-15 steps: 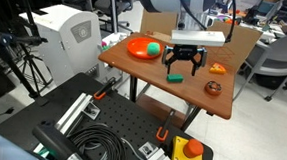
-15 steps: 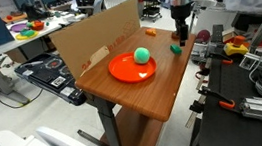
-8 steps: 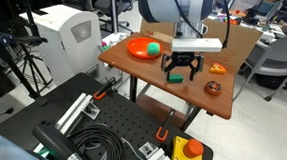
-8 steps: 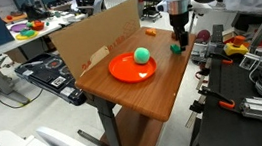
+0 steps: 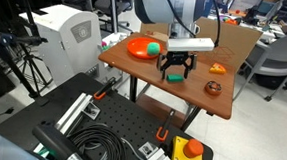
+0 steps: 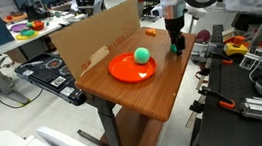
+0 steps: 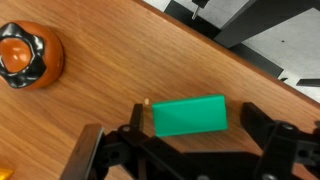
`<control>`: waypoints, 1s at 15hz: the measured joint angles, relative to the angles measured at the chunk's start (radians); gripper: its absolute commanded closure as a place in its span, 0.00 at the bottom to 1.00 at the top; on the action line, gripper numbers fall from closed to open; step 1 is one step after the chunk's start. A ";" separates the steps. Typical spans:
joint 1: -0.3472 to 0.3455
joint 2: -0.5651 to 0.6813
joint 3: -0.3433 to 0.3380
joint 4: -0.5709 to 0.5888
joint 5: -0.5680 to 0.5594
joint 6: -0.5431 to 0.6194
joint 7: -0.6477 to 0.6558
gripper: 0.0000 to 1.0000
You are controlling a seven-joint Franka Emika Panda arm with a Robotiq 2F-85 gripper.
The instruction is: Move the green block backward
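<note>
My gripper closes on the green block now, since both fingers reach down level with the short ends of the green block (image 5: 172,78) (image 7: 188,115) near the tabletop.
The green block (image 7: 188,115) is a small flat teal-green rectangle lying on the wooden table (image 7: 90,100) near its edge. In the wrist view my gripper (image 7: 198,126) is open with a finger on each side of the block; the left finger is close to the block's end and the right finger stands apart from it. In both exterior views the gripper (image 5: 174,68) (image 6: 176,43) is low over the block (image 5: 172,78) (image 6: 177,49), which it partly hides.
An orange plate (image 5: 137,52) (image 6: 126,72) holds a round green ball (image 5: 154,49) (image 6: 142,53). A small orange object (image 5: 217,68) and a brown round object (image 5: 213,88) (image 7: 25,55) lie nearby. A cardboard wall (image 6: 86,38) stands along the table's far side.
My gripper has moved sideways toward the plate and come down, from beside and above the green block to straddling it. The block has not moved.
</note>
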 measured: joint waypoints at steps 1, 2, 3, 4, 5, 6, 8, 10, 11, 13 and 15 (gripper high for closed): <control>0.001 0.005 0.000 0.003 0.000 0.000 0.000 0.32; 0.001 0.006 0.001 0.005 0.000 -0.001 -0.001 0.39; 0.002 0.005 0.002 0.005 0.000 -0.002 -0.001 0.48; 0.004 0.004 0.003 0.006 0.000 -0.003 -0.001 0.55; 0.004 0.002 0.003 0.006 0.000 -0.003 -0.002 0.56; 0.004 -0.002 0.003 0.009 -0.001 -0.003 -0.005 0.57; 0.004 -0.003 0.003 0.018 -0.001 -0.003 -0.007 0.57; 0.003 -0.005 0.003 0.030 0.001 -0.001 -0.007 0.57; 0.002 -0.010 0.004 0.043 0.010 -0.002 -0.007 0.57; -0.004 -0.026 0.012 0.085 0.063 -0.003 -0.007 0.57; -0.011 -0.037 0.019 0.147 0.140 -0.010 -0.005 0.57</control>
